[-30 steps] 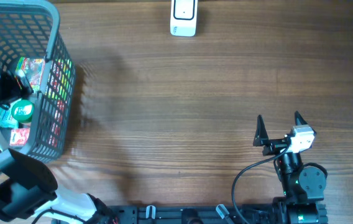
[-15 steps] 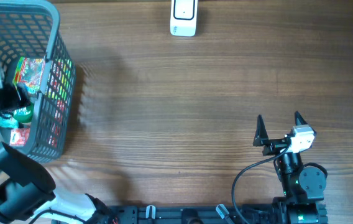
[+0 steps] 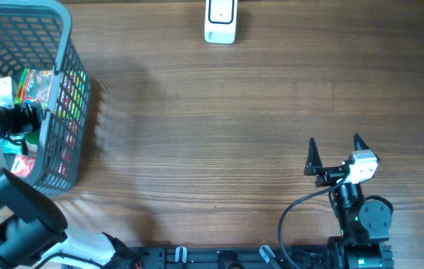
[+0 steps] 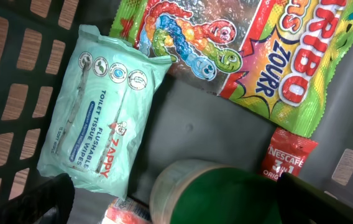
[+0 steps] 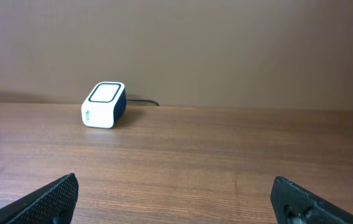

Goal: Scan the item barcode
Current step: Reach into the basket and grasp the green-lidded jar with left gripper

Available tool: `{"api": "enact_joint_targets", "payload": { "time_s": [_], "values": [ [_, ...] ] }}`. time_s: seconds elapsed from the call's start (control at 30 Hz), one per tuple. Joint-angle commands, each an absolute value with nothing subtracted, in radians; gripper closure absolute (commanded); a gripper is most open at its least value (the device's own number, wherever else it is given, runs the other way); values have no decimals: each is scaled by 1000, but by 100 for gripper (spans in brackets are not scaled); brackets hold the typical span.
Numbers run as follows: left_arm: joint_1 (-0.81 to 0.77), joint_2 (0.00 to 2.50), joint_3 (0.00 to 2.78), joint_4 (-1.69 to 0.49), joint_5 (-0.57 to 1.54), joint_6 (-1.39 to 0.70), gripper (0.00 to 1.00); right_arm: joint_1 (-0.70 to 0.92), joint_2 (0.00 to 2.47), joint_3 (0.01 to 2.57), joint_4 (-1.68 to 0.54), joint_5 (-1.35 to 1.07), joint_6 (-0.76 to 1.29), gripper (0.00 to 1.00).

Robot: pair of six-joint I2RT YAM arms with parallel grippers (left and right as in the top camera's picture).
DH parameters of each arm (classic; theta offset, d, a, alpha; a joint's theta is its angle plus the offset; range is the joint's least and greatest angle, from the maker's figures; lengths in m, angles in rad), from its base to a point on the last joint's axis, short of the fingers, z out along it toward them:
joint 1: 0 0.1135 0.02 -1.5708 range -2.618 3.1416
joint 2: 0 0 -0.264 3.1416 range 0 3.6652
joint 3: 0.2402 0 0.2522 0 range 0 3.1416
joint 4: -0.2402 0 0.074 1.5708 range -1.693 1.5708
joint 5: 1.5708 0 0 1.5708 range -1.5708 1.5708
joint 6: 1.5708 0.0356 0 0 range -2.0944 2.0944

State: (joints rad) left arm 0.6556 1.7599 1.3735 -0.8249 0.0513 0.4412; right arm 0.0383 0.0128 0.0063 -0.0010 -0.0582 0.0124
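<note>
The jar's side needs to stay uncovered so the barcode can be scanned. My left gripper should next grab the jar from above across its green lid (image 3: 33, 137) (image 4: 225, 198).
Several items lie in the grey basket (image 3: 66, 45) at the far left. The left wrist view shows a mint pack of wipes (image 4: 102, 106), a Haribo sweets bag (image 4: 251, 43), a red Nescafe sachet (image 4: 290, 155) and a green-lidded jar (image 4: 226, 196). My left gripper (image 3: 16, 119) hangs open inside the basket, right above the jar, one finger on each side of it and holding nothing. The white barcode scanner (image 3: 220, 21) stands at the table's far edge, and the right wrist view also shows the scanner (image 5: 104, 104). My right gripper (image 3: 334, 143) rests open and empty at the near right.
A red-and-white packet (image 4: 127, 214) peeks out beside the jar. The basket's walls (image 4: 15, 56) stand close around my left gripper. The scanner's cable (image 5: 142, 102) runs off behind it. Bare wooden table (image 3: 212, 134) lies between basket and right arm.
My left gripper has moved a little toward the near side inside the basket and now covers the green-lidded jar in the overhead view. The right arm has not moved.
</note>
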Motion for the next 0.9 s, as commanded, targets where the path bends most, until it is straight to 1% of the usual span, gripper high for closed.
{"api": "enact_joint_targets", "payload": {
  "time_s": [0.0,0.13,0.33,0.43,0.6,0.87],
  "values": [
    [659,1762,1358,-826,59,458,0,36,4,5,1,-45,1,0],
    [659,1715,1373,-826,59,412,0,36,4,5,1,-45,1,0],
    [659,1589,1388,-826,63,407,0,36,4,5,1,-45,0,0],
    [659,1570,1388,-826,64,352,0,36,4,5,1,-45,1,0],
    [659,1622,1388,-860,63,337,0,36,4,5,1,-46,1,0],
    [661,1792,1388,-883,62,363,0,36,4,5,1,-45,0,0]
  ]
}}
